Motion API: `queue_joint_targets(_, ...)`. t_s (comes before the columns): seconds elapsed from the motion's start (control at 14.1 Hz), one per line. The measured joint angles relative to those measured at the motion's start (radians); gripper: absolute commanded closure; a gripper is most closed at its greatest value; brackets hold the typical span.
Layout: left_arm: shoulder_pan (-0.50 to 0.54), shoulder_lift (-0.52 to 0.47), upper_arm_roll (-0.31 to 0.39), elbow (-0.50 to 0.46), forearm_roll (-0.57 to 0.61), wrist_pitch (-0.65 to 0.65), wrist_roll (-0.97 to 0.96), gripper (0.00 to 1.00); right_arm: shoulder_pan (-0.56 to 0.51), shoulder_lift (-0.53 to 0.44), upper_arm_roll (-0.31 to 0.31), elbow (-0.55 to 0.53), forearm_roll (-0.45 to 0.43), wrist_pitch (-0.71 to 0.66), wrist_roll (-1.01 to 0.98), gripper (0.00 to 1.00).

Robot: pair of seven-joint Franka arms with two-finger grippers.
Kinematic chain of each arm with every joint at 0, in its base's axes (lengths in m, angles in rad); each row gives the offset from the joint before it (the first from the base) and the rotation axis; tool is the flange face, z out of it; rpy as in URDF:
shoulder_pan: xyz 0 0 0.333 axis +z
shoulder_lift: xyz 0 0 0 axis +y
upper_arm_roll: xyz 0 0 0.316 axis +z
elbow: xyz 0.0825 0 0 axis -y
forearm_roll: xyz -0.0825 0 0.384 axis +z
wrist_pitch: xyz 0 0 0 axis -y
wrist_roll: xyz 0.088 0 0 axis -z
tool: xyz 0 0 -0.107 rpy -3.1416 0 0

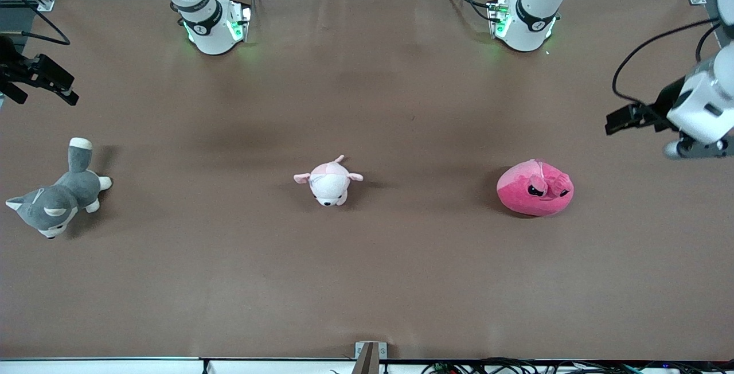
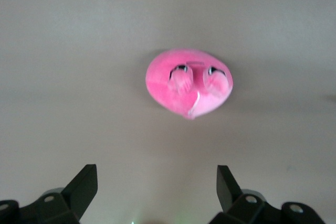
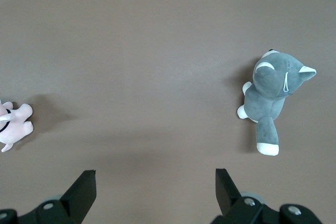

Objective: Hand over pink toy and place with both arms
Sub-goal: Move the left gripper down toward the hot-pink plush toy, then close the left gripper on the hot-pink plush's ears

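Observation:
I need to grab the pink toy by one floppy ear with my left gripper next, so that the pink toy's other ear stays free for the handover.
The pink toy [image 1: 535,187], a round hot-pink plush with angry black eyes, lies on the brown table toward the left arm's end. It also shows in the left wrist view [image 2: 189,83]. My left gripper [image 1: 622,120] hangs open and empty in the air near that end's table edge, up and aside of the toy; in the left wrist view [image 2: 156,184] bare table shows between its fingers. My right gripper [image 1: 43,80] hangs open and empty over the right arm's end of the table; in the right wrist view [image 3: 155,186] bare table shows between its fingers.
A small pale pink-and-white plush animal [image 1: 328,181] lies at the table's middle, partly shown in the right wrist view [image 3: 13,124]. A grey-and-white plush dog [image 1: 57,193] lies toward the right arm's end, also in the right wrist view [image 3: 273,90].

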Motion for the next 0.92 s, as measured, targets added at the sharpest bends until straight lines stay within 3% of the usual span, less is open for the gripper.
queue_joint_targets(0.43, 0.016, 0.020, 0.000, -0.245, 0.000, 0.351, -0.005, 0.01, 0.000, 0.001, 0.001, 0.001, 0.000, 0.001, 0.000, 0.00)
queue_joint_targets(0.71, 0.026, 0.022, -0.001, -0.394, -0.001, 0.569, -0.005, 0.08, -0.001, 0.017, -0.002, 0.007, 0.000, 0.009, 0.000, 0.00)
queue_joint_targets(0.92, 0.026, 0.027, -0.005, -0.446, -0.001, 0.645, -0.010, 0.16, -0.001, 0.049, -0.002, 0.038, 0.000, 0.010, 0.000, 0.00)
